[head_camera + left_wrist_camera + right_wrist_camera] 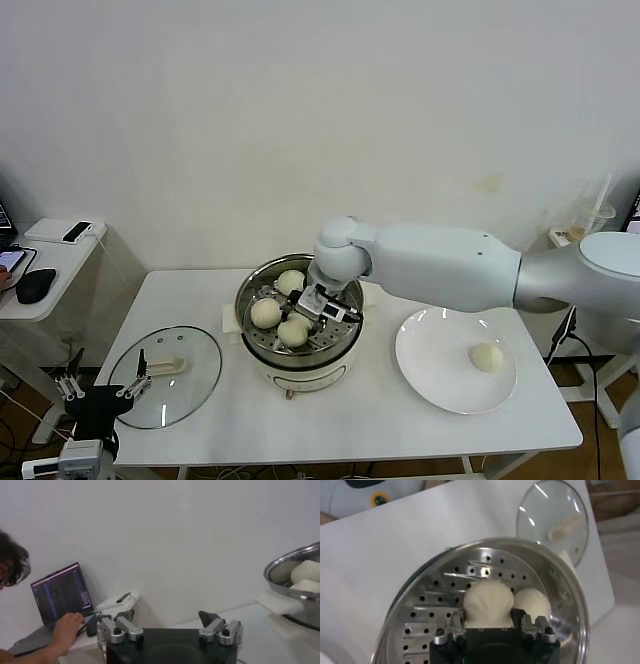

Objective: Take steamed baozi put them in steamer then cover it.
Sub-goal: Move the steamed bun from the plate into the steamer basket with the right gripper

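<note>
The front baozi's bottom (292,340) is down at the perforated tray (318,342) inside the steamer's rim and the baozi would rest there, so my right gripper opens next.
The steamer (252,290) stands mid-table and holds three baozi. My right gripper (318,306) reaches into it and is shut on the front baozi (293,330), low over the perforated tray. In the right wrist view that baozi (487,604) sits between my fingers (451,629), with a second baozi (533,605) beside it. Another baozi (486,356) lies on the white plate (440,380). The cover (165,376) lies flat on the table at the left. My left gripper (105,386) is open and empty beside the cover, at the table's left front edge.
A side table (50,262) with a phone and a mouse stands left of the work table. A person at a laptop (62,592) shows in the left wrist view. The steamer's rim (295,565) also shows there.
</note>
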Available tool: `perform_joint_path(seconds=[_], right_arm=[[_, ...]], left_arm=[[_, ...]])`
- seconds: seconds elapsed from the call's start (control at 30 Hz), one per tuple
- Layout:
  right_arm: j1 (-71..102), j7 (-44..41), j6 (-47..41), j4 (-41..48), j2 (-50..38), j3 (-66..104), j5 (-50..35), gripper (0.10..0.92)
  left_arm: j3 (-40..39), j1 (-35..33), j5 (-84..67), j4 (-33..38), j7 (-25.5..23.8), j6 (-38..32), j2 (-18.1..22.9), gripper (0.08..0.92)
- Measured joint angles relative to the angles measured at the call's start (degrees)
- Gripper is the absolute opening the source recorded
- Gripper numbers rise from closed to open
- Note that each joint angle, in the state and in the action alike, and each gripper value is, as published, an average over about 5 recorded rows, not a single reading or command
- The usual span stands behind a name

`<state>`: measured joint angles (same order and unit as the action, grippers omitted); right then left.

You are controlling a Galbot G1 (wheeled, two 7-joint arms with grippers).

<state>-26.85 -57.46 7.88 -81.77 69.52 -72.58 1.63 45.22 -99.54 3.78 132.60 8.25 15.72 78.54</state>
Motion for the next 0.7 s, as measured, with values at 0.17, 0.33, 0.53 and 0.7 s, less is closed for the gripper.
perform_joint_path(seconds=[0.17, 0.33, 0.53, 0.7], right_arm=[[-0.2, -0.9, 0.9, 0.0, 0.3, -0.2, 0.0, 0.585], [-0.6, -1.1, 1.3, 0.0, 0.3, -0.2, -0.1, 0.678], [-1.5, -1.5, 1.6, 0.1, -0.1, 0.1, -0.3, 0.809], [-2.6, -1.8, 1.3, 0.6, -0.7, 1.1, -1.0, 0.822]], left_arm=[[0.0, -0.1, -0.1, 0.0, 0.0, 0.0, 0.0, 0.823], [0.0, -0.3, -0.2, 0.2, 0.0, -0.1, 0.0, 0.823], [0.4, -0.3, -0.4, 0.6, 0.0, 0.0, -0.1, 0.823], [0.8, -0.3, -0.5, 0.7, -0.2, 0.1, -0.5, 0.823]])
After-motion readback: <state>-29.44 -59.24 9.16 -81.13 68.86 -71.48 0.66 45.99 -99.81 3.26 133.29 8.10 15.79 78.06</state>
